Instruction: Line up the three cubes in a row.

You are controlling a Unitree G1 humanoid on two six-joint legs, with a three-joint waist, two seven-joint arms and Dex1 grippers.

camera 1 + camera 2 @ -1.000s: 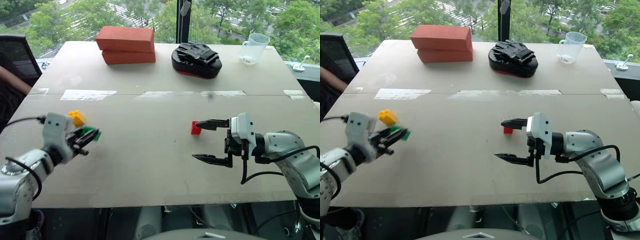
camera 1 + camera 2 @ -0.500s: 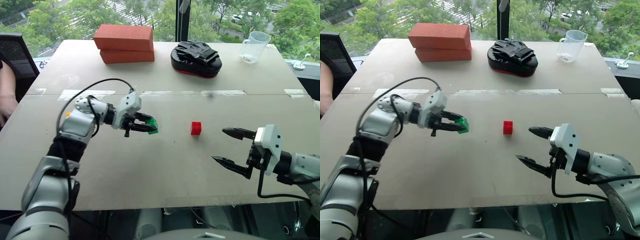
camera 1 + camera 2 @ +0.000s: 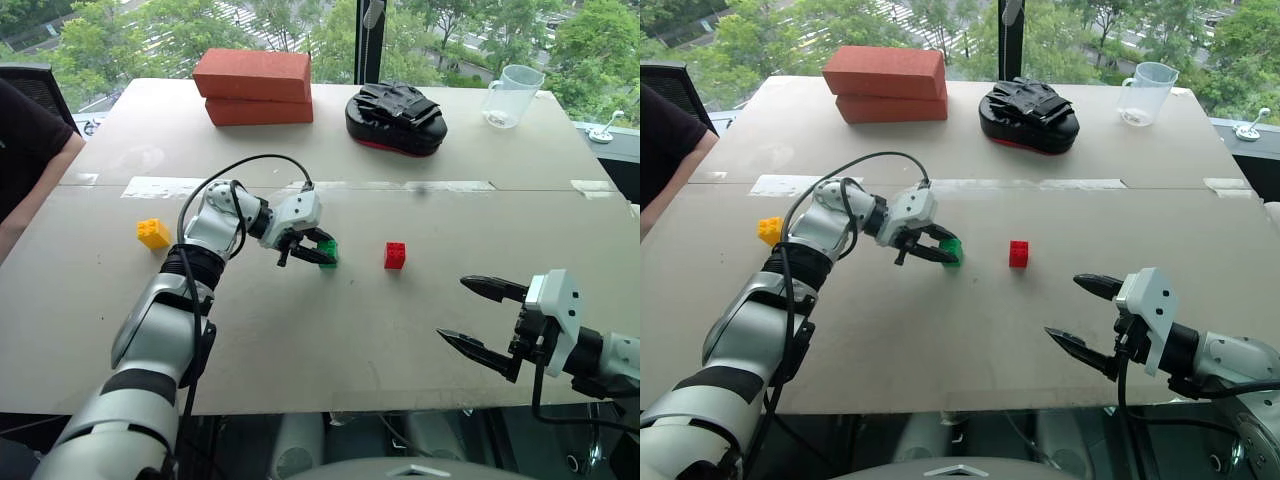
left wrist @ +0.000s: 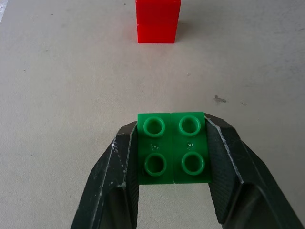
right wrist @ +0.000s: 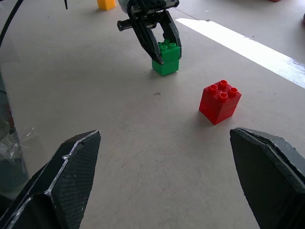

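The green cube (image 3: 327, 252) has its lower edge at the tabletop, in line with the red cube, and would stand, so my left gripper should let it go.
The green cube (image 3: 327, 252) is pinched by its sides in my left gripper (image 3: 325, 254), which is shut on it at table level, studs up (image 4: 174, 148). In the right wrist view its base (image 5: 167, 59) looks down on the tabletop. The red cube (image 3: 394, 256) stands a short gap to its right, free on the table (image 5: 220, 101). The yellow cube (image 3: 153, 233) sits alone far to the left. My right gripper (image 3: 453, 309) hovers open near the front right, well back from the red cube, with nothing between its fingers.
Two large orange-red bricks (image 3: 252, 88) are stacked at the back left. A black padded thing (image 3: 395, 118) and a clear measuring cup (image 3: 510, 95) stand at the back. Pale tape strips (image 3: 170, 187) cross the table. A person's arm (image 3: 25, 140) rests at the left edge.
My left gripper carried the green cube from the left side rightward and down to beside the red cube. The right gripper drew back from the red cube toward the front right, still open.
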